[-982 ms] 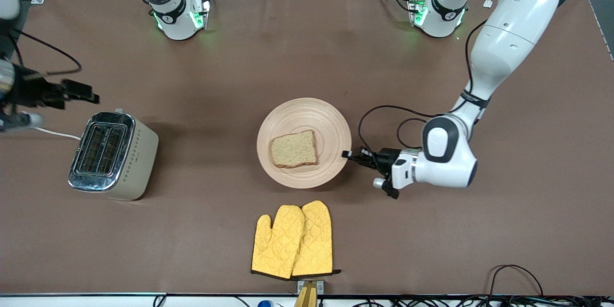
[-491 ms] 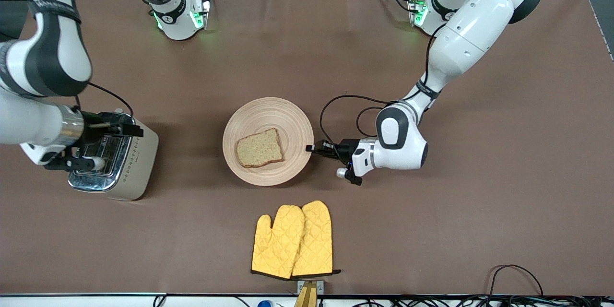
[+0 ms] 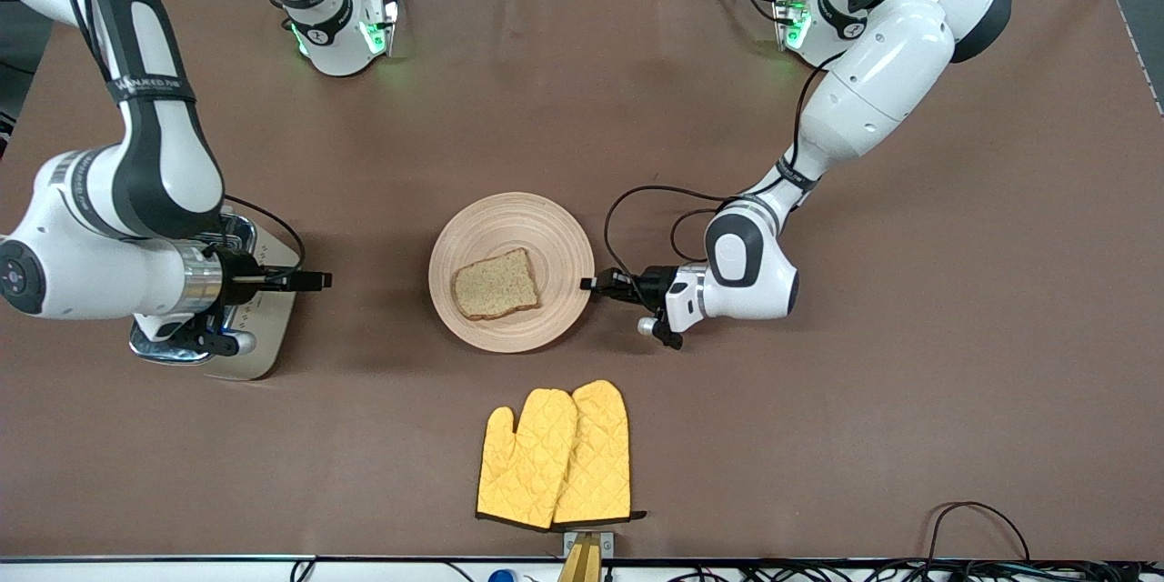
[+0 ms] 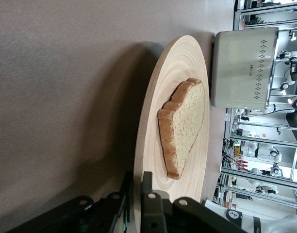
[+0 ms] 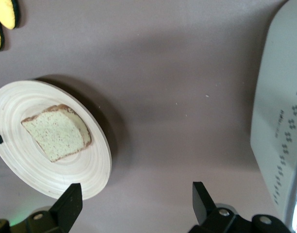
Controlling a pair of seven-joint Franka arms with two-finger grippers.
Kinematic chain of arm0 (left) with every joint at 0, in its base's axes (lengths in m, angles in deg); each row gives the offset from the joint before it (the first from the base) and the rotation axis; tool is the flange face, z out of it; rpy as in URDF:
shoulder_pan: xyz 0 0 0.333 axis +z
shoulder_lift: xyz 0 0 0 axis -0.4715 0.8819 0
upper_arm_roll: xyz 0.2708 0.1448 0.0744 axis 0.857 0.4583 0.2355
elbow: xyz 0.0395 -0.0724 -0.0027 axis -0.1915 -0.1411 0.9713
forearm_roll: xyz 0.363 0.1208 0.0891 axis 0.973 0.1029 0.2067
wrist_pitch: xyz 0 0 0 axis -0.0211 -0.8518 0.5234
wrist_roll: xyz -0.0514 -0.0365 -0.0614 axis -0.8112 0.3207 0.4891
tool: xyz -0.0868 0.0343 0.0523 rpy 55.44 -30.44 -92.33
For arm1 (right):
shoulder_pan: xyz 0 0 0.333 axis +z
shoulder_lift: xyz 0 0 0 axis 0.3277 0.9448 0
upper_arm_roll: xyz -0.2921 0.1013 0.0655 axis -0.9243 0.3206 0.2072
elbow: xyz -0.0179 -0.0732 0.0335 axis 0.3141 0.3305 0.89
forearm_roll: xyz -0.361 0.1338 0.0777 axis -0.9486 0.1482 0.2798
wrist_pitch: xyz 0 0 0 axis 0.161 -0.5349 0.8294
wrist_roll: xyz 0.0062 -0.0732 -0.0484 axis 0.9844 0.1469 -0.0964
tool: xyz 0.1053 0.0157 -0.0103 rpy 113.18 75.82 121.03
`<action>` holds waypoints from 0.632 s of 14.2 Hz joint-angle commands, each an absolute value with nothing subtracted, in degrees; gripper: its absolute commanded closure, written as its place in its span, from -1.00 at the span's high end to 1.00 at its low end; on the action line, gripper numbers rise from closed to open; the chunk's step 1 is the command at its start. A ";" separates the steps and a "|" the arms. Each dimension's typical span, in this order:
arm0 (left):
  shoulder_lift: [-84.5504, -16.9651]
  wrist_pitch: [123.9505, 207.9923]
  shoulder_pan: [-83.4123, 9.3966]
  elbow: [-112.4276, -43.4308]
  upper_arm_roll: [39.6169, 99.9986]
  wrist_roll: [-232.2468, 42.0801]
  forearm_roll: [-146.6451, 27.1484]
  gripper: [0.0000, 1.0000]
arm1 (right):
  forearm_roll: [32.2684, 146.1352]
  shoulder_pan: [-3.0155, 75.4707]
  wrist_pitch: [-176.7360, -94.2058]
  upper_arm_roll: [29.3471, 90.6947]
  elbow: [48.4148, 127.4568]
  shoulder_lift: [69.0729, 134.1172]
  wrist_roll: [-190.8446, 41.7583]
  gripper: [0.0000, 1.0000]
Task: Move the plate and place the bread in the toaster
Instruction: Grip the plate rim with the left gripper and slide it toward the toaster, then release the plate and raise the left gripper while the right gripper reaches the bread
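My left gripper opens now, since the pale wooden plate's lower edge (image 3: 509,348) sits low over the brown table, so the plate would lie there.
The pale wooden plate (image 3: 555,245) lies mid-table with the brown bread slice (image 3: 496,284) on it. My left gripper (image 3: 591,283) is shut on the plate's rim at the edge toward the left arm's end; in the left wrist view the fingers (image 4: 149,194) clamp the plate's rim (image 4: 153,136), with the bread (image 4: 185,126) and the toaster (image 4: 243,68) also in sight. The cream toaster (image 3: 269,332) is largely hidden under my right arm. My right gripper (image 3: 314,280) is open and empty, over the table between toaster and plate. The right wrist view shows plate (image 5: 85,170), bread (image 5: 56,132) and toaster side (image 5: 279,131).
A pair of yellow oven mitts (image 3: 555,455) lies nearer the front camera than the plate, close to the table's front edge. The left arm's black cable (image 3: 637,209) loops above the table beside the plate. Cables (image 3: 982,518) lie at the front corner.
The left gripper carried the plate with the bread through the air toward the right arm's end, lowering it, then nearly stopped. The right arm swung in over the toaster, its gripper now pointing at the plate.
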State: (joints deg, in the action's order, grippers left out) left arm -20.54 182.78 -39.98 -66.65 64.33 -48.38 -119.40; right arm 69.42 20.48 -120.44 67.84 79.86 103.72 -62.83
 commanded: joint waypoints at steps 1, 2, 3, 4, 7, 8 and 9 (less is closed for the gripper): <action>-20.39 183.02 -40.09 -65.93 63.87 -47.32 -121.51 -0.44 | 70.64 23.34 -123.72 67.40 79.97 105.37 -59.15 1.00; -20.48 183.02 -40.00 -65.84 63.88 -47.41 -121.86 0.07 | 70.64 24.04 -125.13 67.40 80.14 105.99 -58.01 1.00; -20.83 183.28 -40.00 -65.84 63.88 -47.41 -121.86 0.99 | 70.72 24.40 -126.80 67.49 80.58 106.69 -57.82 1.00; -21.27 184.24 -39.65 -65.93 63.88 -48.20 -121.77 1.00 | 70.81 24.40 -128.55 67.49 82.15 106.96 -57.82 1.00; -23.02 184.51 -38.51 -65.84 64.49 -50.99 -121.07 1.00 | 71.42 25.10 -135.15 67.67 88.74 106.43 -57.65 1.00; -24.42 184.42 -38.42 -65.84 65.62 -54.58 -120.20 1.00 | 71.60 26.32 -136.38 67.67 89.63 106.26 -57.04 1.00; -25.91 184.42 -38.33 -65.84 66.68 -58.45 -118.28 1.00 | 71.60 27.47 -137.35 67.67 90.42 106.08 -55.29 1.00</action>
